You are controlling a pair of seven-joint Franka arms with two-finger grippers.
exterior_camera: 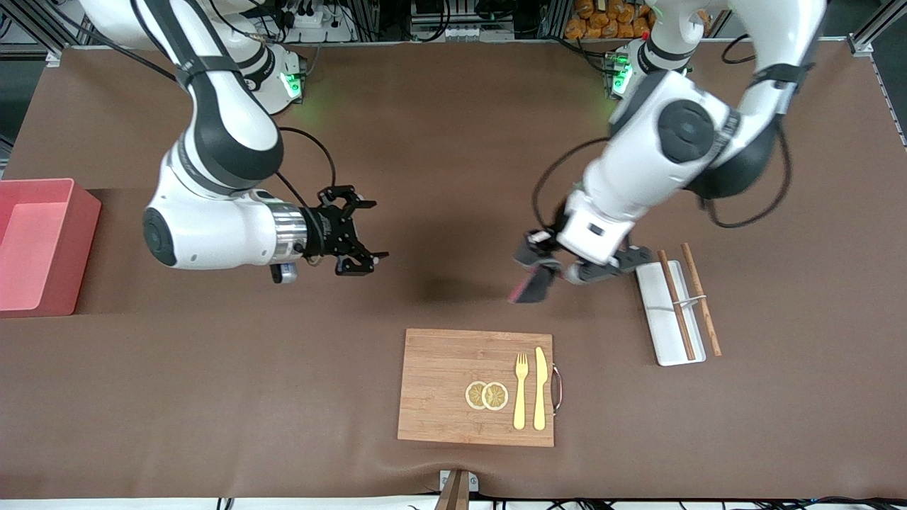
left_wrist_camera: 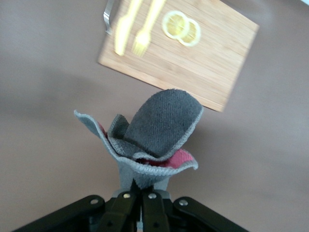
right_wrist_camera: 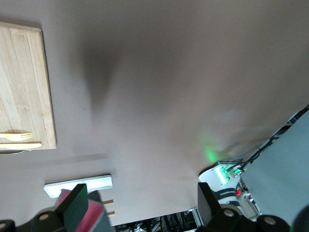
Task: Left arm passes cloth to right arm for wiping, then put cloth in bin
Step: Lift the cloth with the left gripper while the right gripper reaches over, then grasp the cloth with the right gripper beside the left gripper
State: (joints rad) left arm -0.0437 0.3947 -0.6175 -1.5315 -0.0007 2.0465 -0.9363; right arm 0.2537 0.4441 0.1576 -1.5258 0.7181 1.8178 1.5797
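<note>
The robot's right gripper will wipe and then reach the bin (exterior_camera: 83, 241), so it will next grab the cloth close beside the left gripper's fingers.
My left gripper (exterior_camera: 544, 266) is shut on the cloth (exterior_camera: 533, 285), grey on one side and pink on the other. It holds the cloth in the air over the brown mat, beside the white tray. In the left wrist view the cloth (left_wrist_camera: 157, 133) fans out above the closed left gripper (left_wrist_camera: 141, 194). My right gripper (exterior_camera: 370, 231) is open and empty over the middle of the table, pointing toward the cloth and apart from it. The right wrist view shows the right gripper (right_wrist_camera: 143, 208) with the cloth (right_wrist_camera: 91, 217) beside one finger. The salmon-pink bin (exterior_camera: 83, 241) stands at the right arm's end of the table.
A wooden board (exterior_camera: 439, 389) with two lemon slices (exterior_camera: 487, 395), a yellow fork (exterior_camera: 521, 389) and a knife (exterior_camera: 540, 388) lies near the front edge. A white tray (exterior_camera: 655, 322) with two brown chopsticks (exterior_camera: 677, 304) lies toward the left arm's end.
</note>
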